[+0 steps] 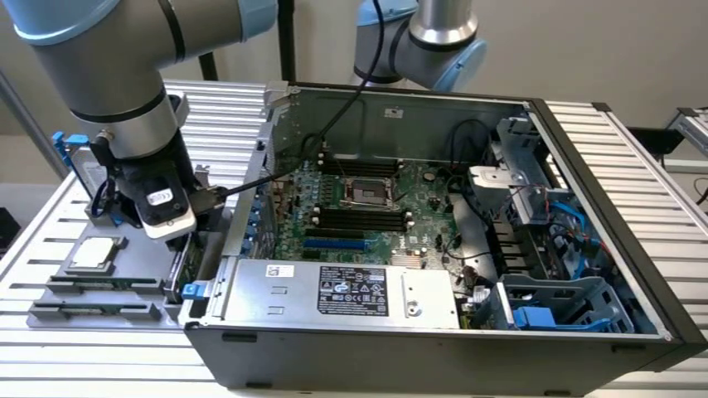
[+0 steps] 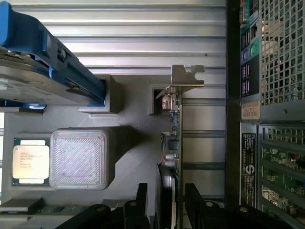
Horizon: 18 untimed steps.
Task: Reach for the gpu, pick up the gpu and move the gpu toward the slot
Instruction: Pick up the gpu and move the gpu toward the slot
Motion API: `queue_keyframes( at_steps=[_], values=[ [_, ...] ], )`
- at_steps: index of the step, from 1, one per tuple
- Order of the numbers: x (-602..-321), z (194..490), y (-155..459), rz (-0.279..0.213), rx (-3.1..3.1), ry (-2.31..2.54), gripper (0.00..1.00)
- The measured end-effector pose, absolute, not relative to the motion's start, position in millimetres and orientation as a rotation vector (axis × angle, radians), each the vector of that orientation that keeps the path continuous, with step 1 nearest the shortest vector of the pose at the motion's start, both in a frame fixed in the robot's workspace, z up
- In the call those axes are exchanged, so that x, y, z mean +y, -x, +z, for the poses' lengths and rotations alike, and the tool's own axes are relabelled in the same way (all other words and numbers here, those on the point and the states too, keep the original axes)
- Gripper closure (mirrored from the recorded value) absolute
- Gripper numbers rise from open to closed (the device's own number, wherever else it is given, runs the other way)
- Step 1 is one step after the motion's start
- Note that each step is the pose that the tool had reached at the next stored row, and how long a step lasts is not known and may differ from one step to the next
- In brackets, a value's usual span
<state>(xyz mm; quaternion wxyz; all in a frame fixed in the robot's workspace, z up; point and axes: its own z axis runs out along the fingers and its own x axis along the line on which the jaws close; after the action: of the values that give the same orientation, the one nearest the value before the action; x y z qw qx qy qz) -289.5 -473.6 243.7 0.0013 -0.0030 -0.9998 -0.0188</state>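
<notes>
The GPU is standing on edge with its bottom sunk in the grey holder (image 2: 157,101). My gripper should next pinch the GPU across its free upper edge (image 2: 176,202).
The gpu (image 2: 177,138) stands on its edge in a grey holder, a thin green board with its silver bracket (image 2: 187,78) at the far end. My gripper (image 2: 167,193) is open and straddles the near end of the card, one black finger (image 2: 141,198) on each side, with a small gap showing on one side. In the exterior view the gripper (image 1: 175,236) hangs low over the grey fixture plate, just outside the computer case (image 1: 443,365), and a sliver of the gpu (image 1: 187,259) shows below it. The blue slot (image 1: 332,245) lies on the motherboard inside the case.
A hard drive in a blue frame (image 2: 43,71) stands beside the gpu. A processor (image 2: 30,161), a grey block (image 2: 78,157) and memory sticks (image 1: 98,287) share the fixture plate. The case's perforated wall (image 2: 281,52) is close on the other side. A second arm (image 1: 437,41) stands behind the case.
</notes>
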Motion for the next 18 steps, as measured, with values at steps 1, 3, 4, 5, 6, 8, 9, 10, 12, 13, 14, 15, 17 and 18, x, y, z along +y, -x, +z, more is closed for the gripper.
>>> queue_keyframes(
  at_steps=[1,3,4,5,6,8,9,10,12,13,14,15,17,18],
  values=[
    [-473.6,243.2,289.5,-0.059,-3.138,0.012,0.55],
    [-473.6,242.0,289.6,-0.059,-3.137,0.018,0.55],
    [-473.6,239.6,289.5,-0.058,-3.135,0.029,0.55],
    [-473.7,239.4,289.5,-0.058,-3.134,0.031,0.55],
    [-473.7,239.4,289.5,-0.057,-3.133,0.032,0.55],
    [-473.7,239.3,289.5,-0.057,-3.132,0.032,0.57],
    [-473.6,239.2,289.5,-0.058,-3.132,0.033,0.57],
    [-473.6,239.2,289.6,-0.057,-3.132,0.033,0.64],
    [-473.7,239.2,289.6,-0.057,-3.131,0.033,0.64],
    [-473.7,239.2,289.5,-0.058,-3.131,0.033,0.64],
    [-473.6,239.2,289.6,-0.057,-3.131,0.033,0.64],
    [-473.6,239.2,289.6,-0.057,-3.131,0.033,0.64],
    [-473.2,239.0,289.7,-0.057,-3.131,0.032,0.64],
    [-472.8,239.0,289.9,-0.056,-3.130,0.033,0.64]
  ],
)
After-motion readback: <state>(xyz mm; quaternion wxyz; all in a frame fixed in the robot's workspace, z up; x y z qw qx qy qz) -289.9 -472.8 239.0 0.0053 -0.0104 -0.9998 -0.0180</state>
